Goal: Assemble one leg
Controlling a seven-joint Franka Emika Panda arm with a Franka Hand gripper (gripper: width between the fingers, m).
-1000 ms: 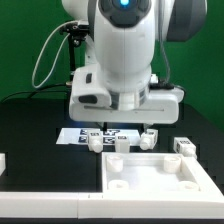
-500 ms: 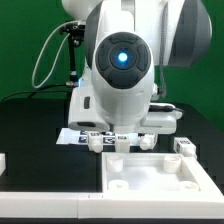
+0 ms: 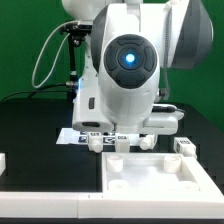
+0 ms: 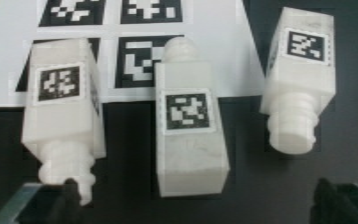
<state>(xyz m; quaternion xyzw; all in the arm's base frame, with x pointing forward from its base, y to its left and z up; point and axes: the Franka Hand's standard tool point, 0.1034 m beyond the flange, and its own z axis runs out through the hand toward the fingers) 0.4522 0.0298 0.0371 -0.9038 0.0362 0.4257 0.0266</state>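
Note:
My gripper's fingers are still above the middle leg's thick end, so it is too early to close. First, my gripper should move about 3 cm toward the leg's thin end and come down about 2 cm, then close on the leg.
Three white legs with square tags lie side by side in the wrist view: a left one (image 4: pixel 60 110), a middle one (image 4: pixel 190 120) and a right one (image 4: pixel 300 75). My gripper (image 4: pixel 194 208) is open and empty, above the thick end of the middle leg, with one dark fingertip (image 4: pixel 51 203) on each side of it. In the exterior view my gripper (image 3: pixel 122 133) hangs low over the legs' near ends (image 3: pixel 122 144), mostly hidden by the arm's hand. A fourth leg (image 3: pixel 185 148) lies at the exterior view's right.
The marker board (image 4: pixel 105 30) lies on the black table under the legs' far ends and shows in the exterior view (image 3: pixel 72 135). The large white panel with holes (image 3: pixel 150 178) lies in front of the legs. A long white bar (image 3: pixel 40 198) lies at the front.
The arm's wrist has turned, so its round lit face now looks toward the exterior camera, and the hand has come down a little over the legs. The legs have not moved.

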